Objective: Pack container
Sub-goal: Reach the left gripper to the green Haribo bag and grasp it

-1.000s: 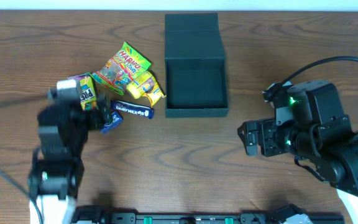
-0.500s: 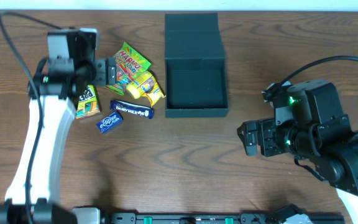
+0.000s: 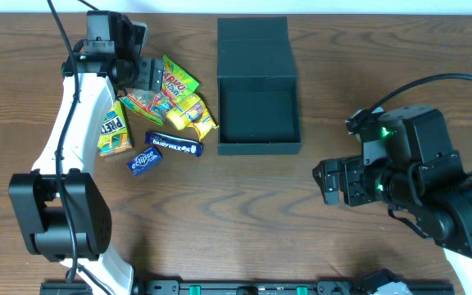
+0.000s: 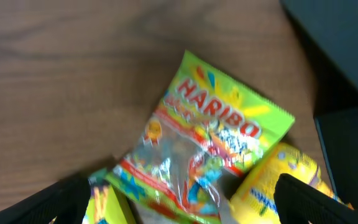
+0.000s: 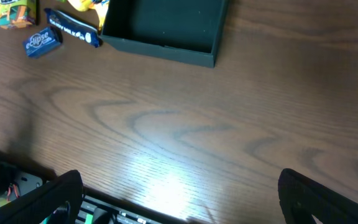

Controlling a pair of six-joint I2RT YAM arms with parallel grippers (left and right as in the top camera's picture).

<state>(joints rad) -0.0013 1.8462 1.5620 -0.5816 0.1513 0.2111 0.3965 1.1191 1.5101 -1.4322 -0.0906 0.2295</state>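
I should grab the Haribo bag by its clear middle (image 3: 147,103) with my left gripper next. The printed ends then stay free on either side of the fingers.
The container (image 3: 258,148) is a matte black box standing open at the back middle, its lid flap (image 3: 252,39) laid back; nothing shows inside. Left of it lies a pile of snack packets: a green Haribo bag (image 3: 173,78), a yellow packet (image 3: 193,115), a Dairy Milk bar (image 3: 173,146) and a blue Eclipse pack (image 3: 143,161). My left gripper (image 3: 148,75) hovers open over the Haribo bag (image 4: 210,137), fingers (image 4: 61,202) wide to either side. My right gripper (image 3: 328,182) is open over bare table, front right of the container (image 5: 160,50).
A yellow-green carton (image 3: 115,131) lies at the pile's left side. The yellow packet (image 4: 278,180) touches the container's left wall. The table's front edge and a black rail (image 5: 104,208) run just under my right gripper.
My left arm has swung from the front left up to the back, and now hangs over the Haribo bag. The right arm has not moved. No packet has shifted.
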